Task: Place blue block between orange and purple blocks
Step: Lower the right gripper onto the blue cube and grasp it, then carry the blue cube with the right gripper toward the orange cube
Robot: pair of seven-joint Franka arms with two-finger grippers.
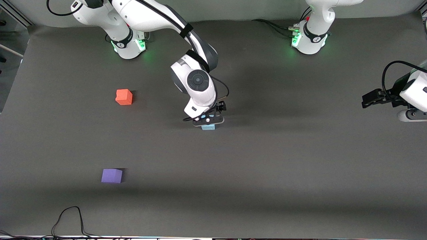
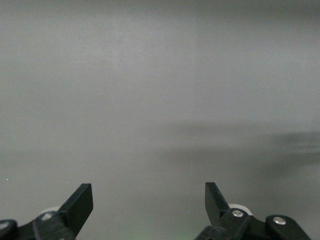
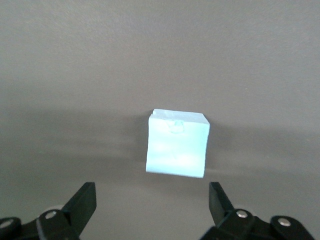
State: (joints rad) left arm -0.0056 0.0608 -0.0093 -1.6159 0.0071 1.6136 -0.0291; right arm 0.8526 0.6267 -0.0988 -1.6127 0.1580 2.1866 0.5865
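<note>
The robot has to grab the blue block (image 1: 208, 127) by its opposite sides with its right gripper next, so that it can place the block between the orange and purple blocks.
The light blue block (image 1: 208, 127) (image 3: 177, 148) lies near the middle of the table. My right gripper (image 1: 208, 120) (image 3: 151, 194) hovers just over it, open, and in the right wrist view the cube sits just ahead of the fingertips, not between them. The orange block (image 1: 124, 97) rests toward the right arm's end of the table. The purple block (image 1: 112, 175) lies nearer to the front camera than the orange one. My left gripper (image 1: 367, 100) (image 2: 148, 194) waits open over the left arm's end of the table, with only bare mat under it.
A dark grey mat (image 1: 267, 166) covers the table. A loose black cable (image 1: 70, 216) loops at the edge nearest the front camera. The two arm bases (image 1: 128, 46) (image 1: 310, 40) stand along the table's robot side.
</note>
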